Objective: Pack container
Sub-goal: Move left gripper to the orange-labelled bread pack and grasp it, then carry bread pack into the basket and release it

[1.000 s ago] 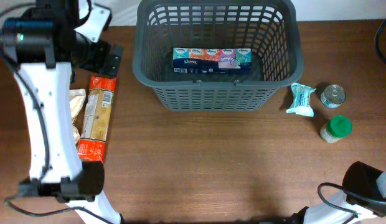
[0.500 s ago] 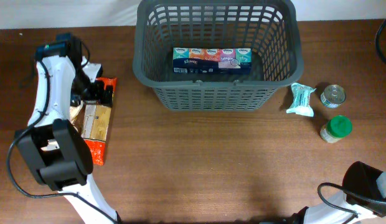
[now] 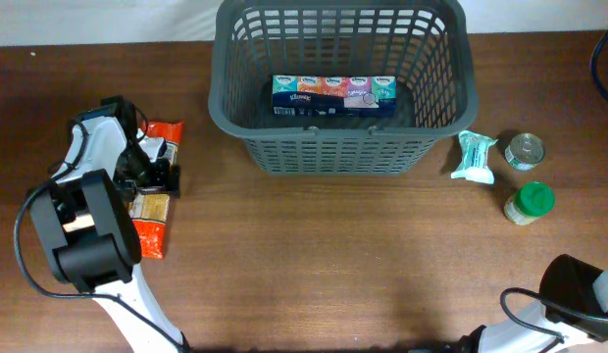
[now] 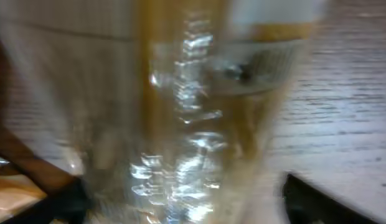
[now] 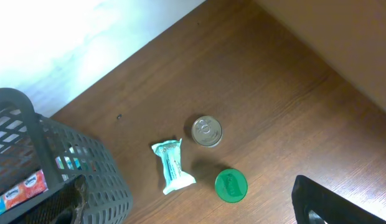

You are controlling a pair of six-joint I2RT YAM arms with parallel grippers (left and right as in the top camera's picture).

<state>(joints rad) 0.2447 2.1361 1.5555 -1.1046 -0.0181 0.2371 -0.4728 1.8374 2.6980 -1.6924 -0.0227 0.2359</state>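
Note:
The shiny clear wrap (image 4: 187, 124) is between my spread fingertips, and I would hold the long packet by its middle (image 4: 177, 184) if I closed now, so my left gripper needs to close on it now.
The dark grey slotted basket (image 3: 338, 147) stands at the back centre and shows at the left of the right wrist view (image 5: 87, 162). A multicolour tissue pack (image 3: 333, 93) lies inside it. My left gripper (image 3: 155, 175) is low over a long packet with orange ends and a clear window (image 3: 149, 209) at the table's left. The left wrist view is blurred: shiny clear wrap (image 4: 187, 124) fills it, with my fingers (image 4: 180, 208) spread to either side of it. My right gripper (image 5: 199, 205) is open and empty, high above the right side.
A teal wrapped packet (image 3: 474, 157), a small tin can (image 3: 525, 150) and a green-lidded jar (image 3: 529, 201) sit right of the basket. They also show in the right wrist view: the packet (image 5: 172, 167), the can (image 5: 207, 132) and the jar (image 5: 231, 185).
My left arm has swung from the back left corner forward and down onto the long packet. The right arm and the groceries on the right have not moved.

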